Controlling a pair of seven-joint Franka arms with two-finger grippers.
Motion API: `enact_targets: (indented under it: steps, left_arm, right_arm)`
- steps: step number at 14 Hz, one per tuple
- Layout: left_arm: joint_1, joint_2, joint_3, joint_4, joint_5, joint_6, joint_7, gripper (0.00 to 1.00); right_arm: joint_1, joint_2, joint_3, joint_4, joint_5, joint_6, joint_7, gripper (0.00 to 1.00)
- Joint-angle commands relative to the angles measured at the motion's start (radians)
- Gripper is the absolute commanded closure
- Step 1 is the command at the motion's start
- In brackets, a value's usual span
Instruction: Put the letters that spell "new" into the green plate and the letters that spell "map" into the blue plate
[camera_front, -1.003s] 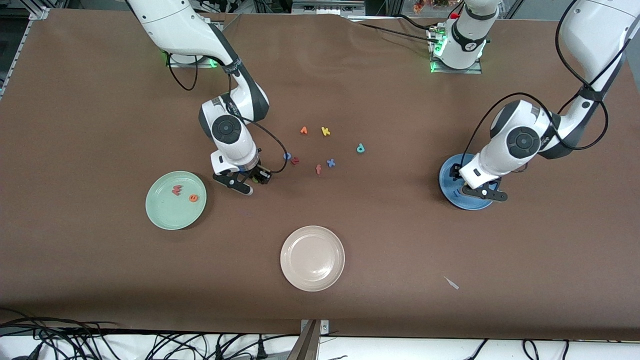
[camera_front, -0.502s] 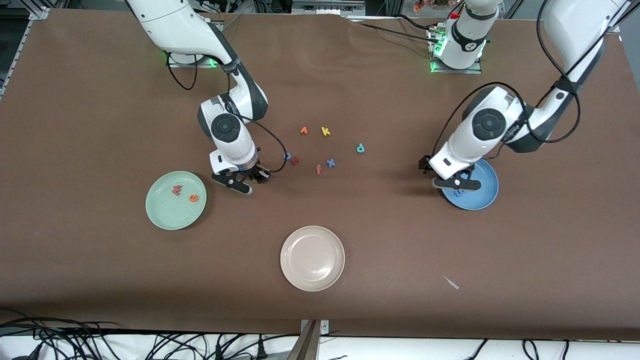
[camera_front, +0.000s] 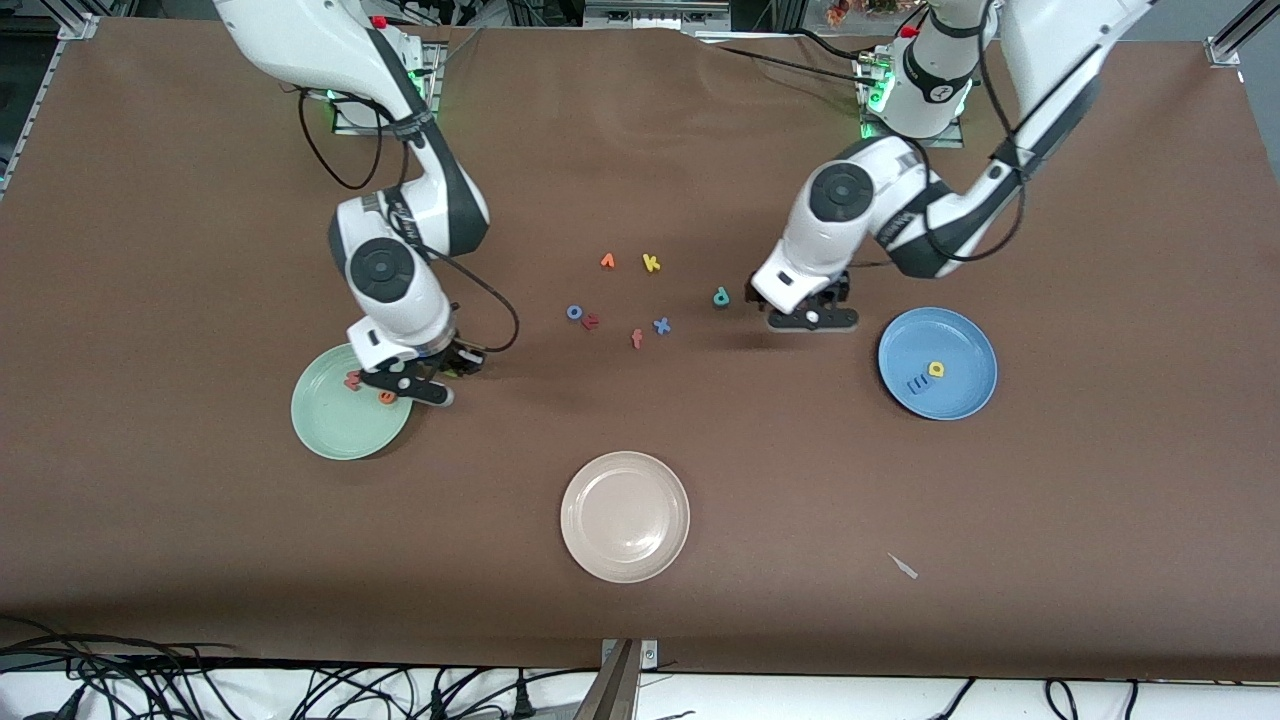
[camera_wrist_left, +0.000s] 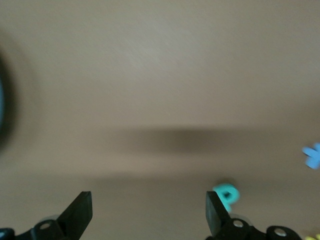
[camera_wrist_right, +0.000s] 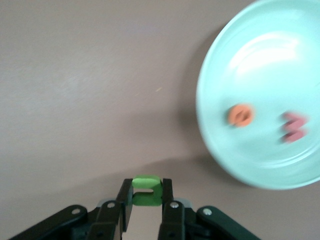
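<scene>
The teal "p" is the last letter of "map" to add to the blue plate (camera_front: 965, 395). My left gripper will grab it by its round loop (camera_front: 721, 299) next.
My right gripper (camera_front: 462, 363) is shut on the green "n" (camera_wrist_right: 146, 190) and hangs over the table just beside the rim of the green plate (camera_front: 335, 430). The salmon "w" (camera_front: 352, 380) and orange "e" (camera_front: 386, 397) lie in that plate (camera_wrist_right: 260, 60). The blue plate (camera_front: 965, 395) holds the blue "m" (camera_front: 917, 384) and yellow "a" (camera_front: 937, 369). My left gripper (camera_front: 822, 296) is open and holds nothing, over the table between the blue plate and the teal "p" (camera_front: 721, 296). In the left wrist view the "p" (camera_wrist_left: 227, 192) lies close to one fingertip (camera_wrist_left: 215, 212).
Loose letters lie mid-table: an orange one (camera_front: 607, 261), yellow "k" (camera_front: 651, 263), blue "o" (camera_front: 574, 312), a red one (camera_front: 590, 321), salmon "f" (camera_front: 636, 339) and blue "x" (camera_front: 661, 325). A beige plate (camera_front: 625, 516) sits nearer the front camera.
My left gripper left the blue plate, open, and travelled toward the teal "p". My right gripper shut on the green "n" and carried it from the loose letters to the green plate's rim.
</scene>
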Motion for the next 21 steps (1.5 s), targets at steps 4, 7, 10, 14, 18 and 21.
enact_targets:
  steps: [4,7,10,14,18,21]
  left_arm:
    - [-0.166,0.059,0.066,0.026,0.050,0.037,-0.237,0.00]
    - [-0.292,0.094,0.156,0.071,0.082,0.037,-0.334,0.00]
    - [-0.363,0.114,0.204,0.095,0.085,0.039,-0.371,0.00]
    - [-0.369,0.164,0.204,0.134,0.088,0.039,-0.368,0.06]
    - [-0.357,0.198,0.204,0.138,0.157,0.045,-0.369,0.19]
    - [-0.354,0.217,0.212,0.137,0.159,0.062,-0.365,0.34]
  right_arm:
    - [0.003,-0.029,-0.132,-0.032,-0.004,-0.036,-0.311,0.81]
    - [0.002,-0.029,-0.135,-0.027,0.011,-0.036,-0.307,0.13]
    - [-0.006,-0.029,-0.140,-0.015,0.021,-0.039,-0.307,0.01]
    - [-0.006,-0.062,-0.143,0.032,0.022,-0.097,-0.312,0.01]
    - [-0.006,-0.076,-0.152,0.259,0.062,-0.385,-0.340,0.01]
    - [-0.006,-0.088,-0.196,0.397,0.063,-0.554,-0.449,0.01]
